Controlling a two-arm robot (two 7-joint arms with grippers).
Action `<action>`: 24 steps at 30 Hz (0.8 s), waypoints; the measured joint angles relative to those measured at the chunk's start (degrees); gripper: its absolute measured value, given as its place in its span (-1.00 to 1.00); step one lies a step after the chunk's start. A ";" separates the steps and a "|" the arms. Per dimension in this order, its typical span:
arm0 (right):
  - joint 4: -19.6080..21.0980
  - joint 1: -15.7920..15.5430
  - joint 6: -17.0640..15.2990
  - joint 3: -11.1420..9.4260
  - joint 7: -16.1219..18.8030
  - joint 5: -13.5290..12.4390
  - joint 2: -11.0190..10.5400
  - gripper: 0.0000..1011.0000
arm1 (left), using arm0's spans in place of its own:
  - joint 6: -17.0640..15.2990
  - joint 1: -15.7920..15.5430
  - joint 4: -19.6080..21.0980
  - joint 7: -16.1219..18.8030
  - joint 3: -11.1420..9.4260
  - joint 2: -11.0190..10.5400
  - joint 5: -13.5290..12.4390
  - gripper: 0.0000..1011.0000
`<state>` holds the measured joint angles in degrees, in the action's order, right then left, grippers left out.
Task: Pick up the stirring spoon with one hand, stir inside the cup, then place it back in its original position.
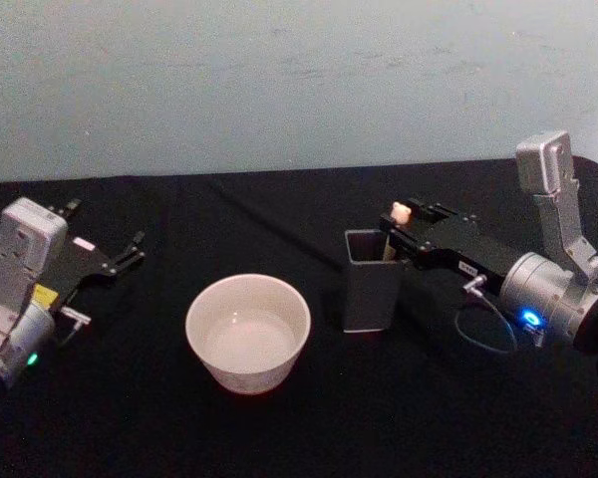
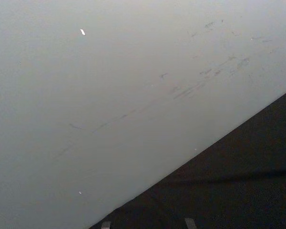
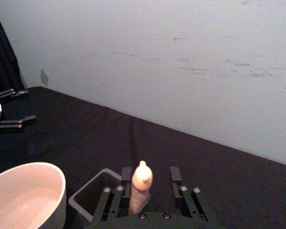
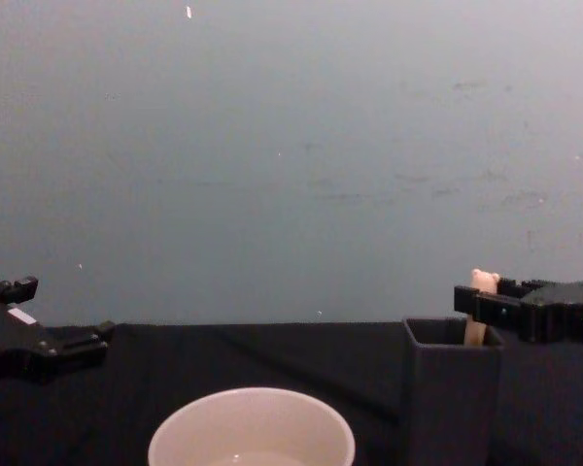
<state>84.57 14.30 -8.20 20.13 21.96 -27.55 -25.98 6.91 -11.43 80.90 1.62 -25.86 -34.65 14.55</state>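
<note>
My right gripper grabs the stirring spoon by its handle top (image 4: 483,291) (image 3: 140,187) beside the bear head next, since the sides of the holder box enclose the rest.
The stirring spoon (image 3: 140,187) stands upright in the dark grey holder box (image 1: 370,284), its bear head (image 1: 400,211) poking above the rim. My right gripper (image 3: 150,172) is open and straddles the pale handle, one finger (image 3: 175,174) on each side with gaps showing. From the chest view, the same gripper (image 4: 486,299) reaches in from the right at the level of the spoon's (image 4: 482,283) top. The cream-white bowl (image 1: 247,334) sits left of the box. My left gripper (image 1: 130,254) rests open at the table's left side, away from both.
A black cloth covers the table (image 1: 309,428), with a pale wall (image 1: 299,80) close behind it. The holder box (image 4: 452,388) stands close to the bowl (image 4: 252,429) on its right. Open cloth lies in front of the bowl and between the bowl and my left gripper (image 4: 63,311).
</note>
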 joint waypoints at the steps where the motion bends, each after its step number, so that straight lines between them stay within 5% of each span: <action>1: 0.00 0.00 0.01 0.00 0.00 0.00 0.00 -0.04 | 0.00 0.00 0.00 0.00 0.00 0.00 0.00 0.98; 10: 0.00 0.00 0.06 0.00 0.00 -0.02 0.00 -0.54 | 0.00 -0.01 0.00 0.00 0.00 0.00 0.00 0.98; 24: -0.01 0.00 0.06 0.00 0.00 0.00 0.00 -0.57 | 0.00 -0.01 0.00 0.00 0.00 0.00 0.00 0.98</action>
<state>84.56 14.30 -8.14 20.13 21.96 -27.55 -25.98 6.91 -11.43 80.90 1.62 -25.86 -34.64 14.55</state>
